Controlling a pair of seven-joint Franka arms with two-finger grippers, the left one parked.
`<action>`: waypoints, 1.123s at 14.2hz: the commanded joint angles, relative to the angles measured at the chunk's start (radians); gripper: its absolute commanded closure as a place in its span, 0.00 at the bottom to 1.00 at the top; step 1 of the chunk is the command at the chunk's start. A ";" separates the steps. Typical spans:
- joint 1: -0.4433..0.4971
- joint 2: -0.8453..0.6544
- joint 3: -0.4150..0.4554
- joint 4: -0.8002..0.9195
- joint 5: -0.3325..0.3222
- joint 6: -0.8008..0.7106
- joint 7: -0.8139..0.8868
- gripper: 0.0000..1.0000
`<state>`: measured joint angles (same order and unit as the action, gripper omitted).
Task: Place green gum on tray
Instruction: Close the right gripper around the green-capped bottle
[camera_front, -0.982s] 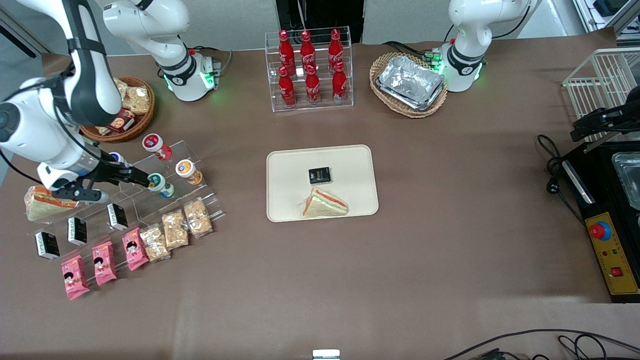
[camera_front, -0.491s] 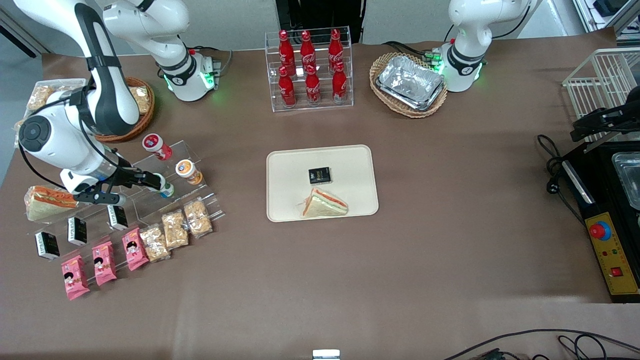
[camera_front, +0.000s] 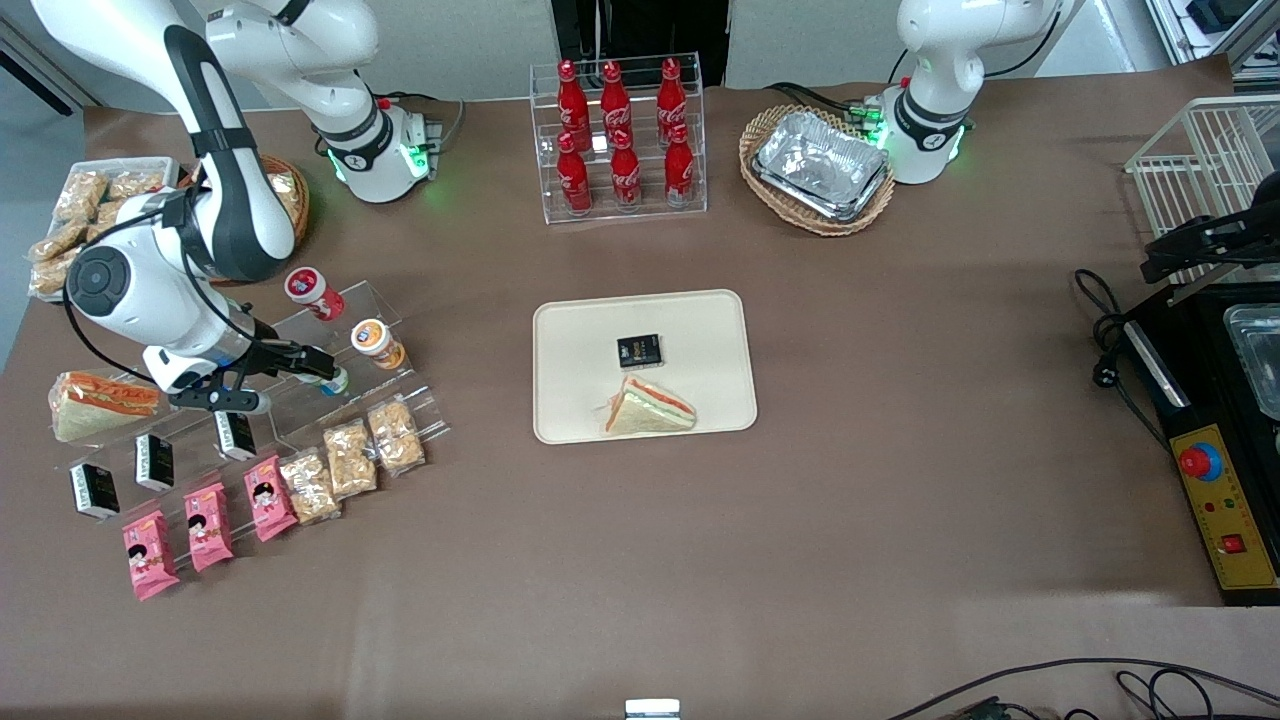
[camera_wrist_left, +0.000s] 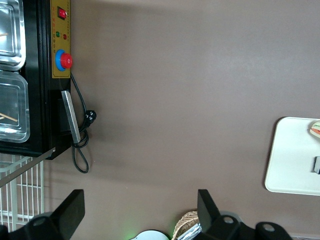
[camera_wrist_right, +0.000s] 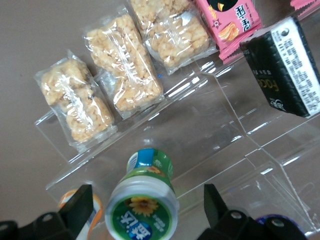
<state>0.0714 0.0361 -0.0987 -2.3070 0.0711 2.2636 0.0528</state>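
Next, my right gripper grabs the green gum by its white-lidded end (camera_wrist_right: 141, 210) to place it on the tray.
The green gum (camera_wrist_right: 143, 200) is a small bottle with a white lid and a green flower logo, lying on a clear acrylic stand (camera_front: 300, 395) toward the working arm's end of the table. My right gripper (camera_wrist_right: 146, 210) is open. Its two black fingers (camera_wrist_right: 80, 207) stand one on each side of the lid with gaps between. In the front view the gripper (camera_front: 318, 365) covers the lid, and only the bottle's green body (camera_front: 337, 381) peeks out. The cream tray (camera_front: 580, 400) lies mid-table, and its corner shows in the left wrist view (camera_wrist_left: 292, 160).
On the tray lie a black packet (camera_front: 639, 350) and a sandwich (camera_front: 648, 408). An orange-lidded bottle (camera_front: 377, 343) and a red-lidded one (camera_front: 312, 292) sit beside the gum. Rice-cracker packs (camera_wrist_right: 122, 62), black cartons (camera_wrist_right: 285, 65) and pink packets (camera_front: 208, 525) fill the stand's lower steps.
The arm has moved down and the gripper has lowered over the green gum, so its lid is now covered in the front view.
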 joint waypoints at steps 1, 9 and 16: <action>0.005 -0.001 -0.001 -0.022 -0.008 0.030 -0.008 0.16; 0.002 -0.033 -0.006 0.078 -0.007 -0.108 -0.087 0.71; 0.001 -0.033 -0.007 0.476 -0.007 -0.551 -0.090 0.70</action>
<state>0.0731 -0.0119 -0.1020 -1.9849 0.0711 1.8541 -0.0241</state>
